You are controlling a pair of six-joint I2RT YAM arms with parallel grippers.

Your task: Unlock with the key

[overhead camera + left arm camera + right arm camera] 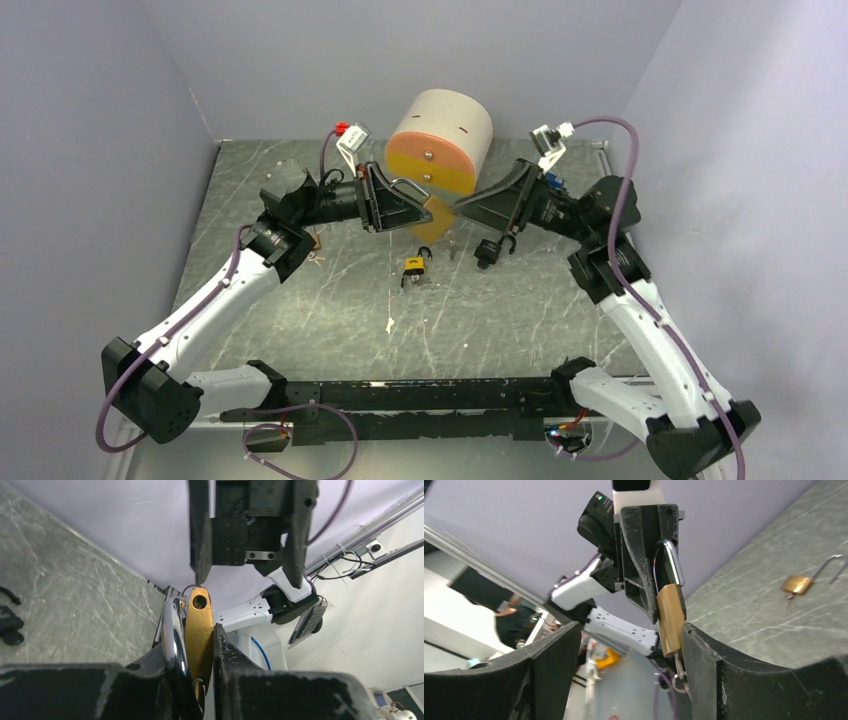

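Observation:
My right gripper takes hold of the brass padlock's body near the key end (441, 225) (671, 640) next, since my left gripper's fingers already cover the end with the open chrome shackle.
A brass padlock (670, 617) hangs in the air above the table, with my left gripper (425, 205) shut on its body and chrome shackle (172, 635). In the left wrist view the padlock's body (199, 630) stands edge-on between the two fingers. The key (678, 666) sticks out of the padlock's lower end, and a small ring hangs from it. My right gripper (629, 630) stands wide open around that end. Its right finger (704, 650) is close beside the key, and I cannot tell whether it touches. I cannot tell whether the shackle is released.
A big beige cylinder with an orange and yellow face (440, 140) lies at the back. A black and yellow padlock (415, 265) sits on the table (300, 330) below the grippers. Another brass padlock (796, 584) with an open shackle lies farther left. Grey walls enclose the table.

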